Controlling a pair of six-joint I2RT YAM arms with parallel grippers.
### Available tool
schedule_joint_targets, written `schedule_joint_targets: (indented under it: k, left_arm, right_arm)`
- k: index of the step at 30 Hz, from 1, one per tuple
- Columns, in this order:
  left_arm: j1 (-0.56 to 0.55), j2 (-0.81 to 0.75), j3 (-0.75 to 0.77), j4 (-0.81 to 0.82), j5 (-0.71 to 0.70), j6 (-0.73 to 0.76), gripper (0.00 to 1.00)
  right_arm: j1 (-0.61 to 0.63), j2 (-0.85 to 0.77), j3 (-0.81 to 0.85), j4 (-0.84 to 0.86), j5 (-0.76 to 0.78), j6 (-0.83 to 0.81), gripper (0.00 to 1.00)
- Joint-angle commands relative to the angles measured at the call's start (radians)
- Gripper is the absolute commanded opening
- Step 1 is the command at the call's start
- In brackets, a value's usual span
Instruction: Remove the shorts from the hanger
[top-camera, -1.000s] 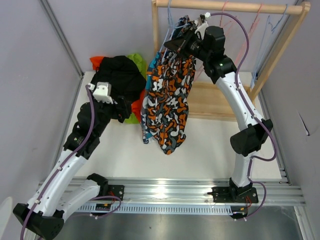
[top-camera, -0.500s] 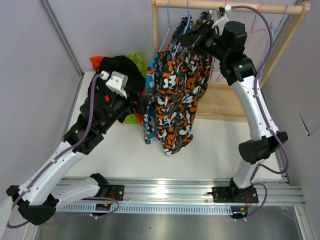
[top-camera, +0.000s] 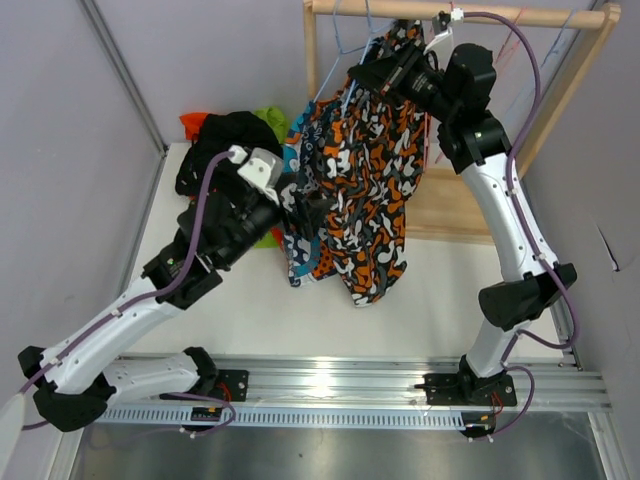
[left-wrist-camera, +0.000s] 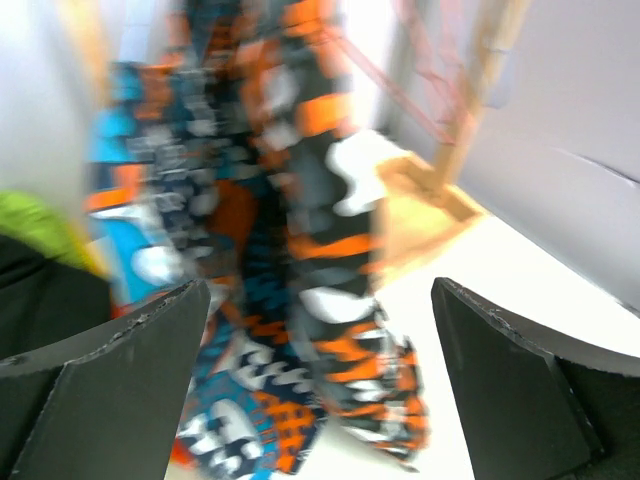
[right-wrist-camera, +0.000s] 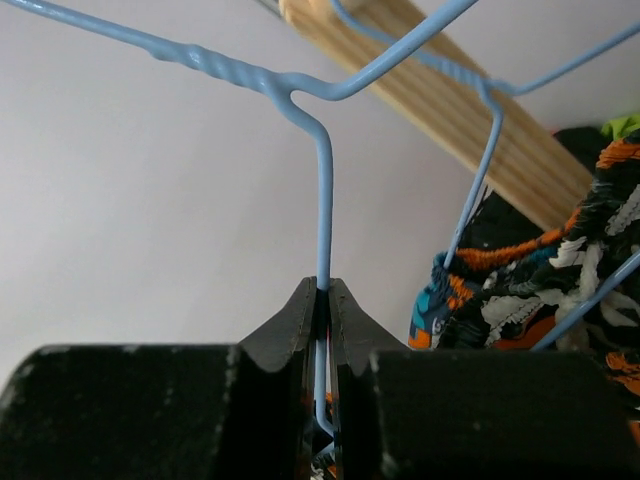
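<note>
My left gripper's fingers stop short of the side of the orange, white and black shorts, so it should move about 7 cm to the right and about 6 cm down before it closes on them.
A blotch-patterned pair of shorts in orange, white and black hangs from a blue wire hanger. My right gripper is shut on the hanger's wire just below the rack's top rail. A second, bluer patterned pair hangs just left of it. My left gripper is wide open beside these shorts at mid height, and the blurred fabric fills the view between its fingers without touching them.
Black, lime green and orange-red shorts lie piled at the back left. The wooden rack's base and slanted post stand at the right, with empty wire hangers on the rail.
My right gripper has lifted the hanger and shorts up and to the right. My left arm has swung right, from the pile to the hanging shorts.
</note>
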Motion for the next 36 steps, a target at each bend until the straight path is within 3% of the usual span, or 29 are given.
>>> schedule_joint_targets:
  k: [1, 8, 11, 13, 16, 17, 18, 19, 24, 31, 36]
  left_arm:
    - [-0.080, 0.008, -0.040, 0.141, 0.065, -0.013, 1.00]
    - [-0.091, 0.138, -0.048, 0.259, 0.102, -0.047, 1.00]
    - [-0.105, 0.183, -0.062, 0.299, 0.014, -0.029, 0.99]
    - [-0.112, 0.191, -0.094, 0.324, -0.040, -0.023, 0.93]
    - [-0.115, 0.185, -0.137, 0.367, -0.108, -0.018, 0.64]
    - [-0.117, 0.180, -0.140, 0.375, -0.117, -0.015, 0.38]
    - [-0.119, 0.168, -0.152, 0.385, -0.135, -0.016, 0.22]
    - [-0.125, 0.162, -0.165, 0.388, -0.146, -0.016, 0.00]
    - [-0.206, 0.058, -0.238, 0.396, -0.223, 0.011, 0.00]
    - [-0.515, -0.078, -0.470, 0.448, -0.450, -0.042, 0.00]
    - [-0.612, -0.070, -0.583, 0.464, -0.542, -0.136, 0.00]
  right_arm:
    - [0.043, -0.105, -0.026, 0.121, 0.037, -0.039, 0.00]
    - [0.084, -0.192, -0.056, 0.110, 0.068, -0.024, 0.00]
    - [0.086, -0.225, -0.053, 0.119, 0.056, 0.001, 0.00]
    - [0.086, -0.241, -0.048, 0.118, 0.054, 0.013, 0.00]
    - [0.084, -0.258, -0.008, 0.086, 0.056, 0.019, 0.00]
    - [0.084, -0.255, 0.012, 0.070, 0.051, 0.021, 0.00]
    - [0.084, -0.255, 0.041, 0.050, 0.048, 0.021, 0.00]
    - [0.083, -0.255, 0.047, 0.047, 0.049, 0.027, 0.00]
    - [0.035, -0.245, 0.096, 0.049, 0.048, 0.055, 0.00]
    - [-0.094, -0.107, 0.257, 0.076, -0.026, 0.193, 0.00]
    - [-0.153, -0.038, 0.320, 0.151, -0.056, 0.321, 0.00]
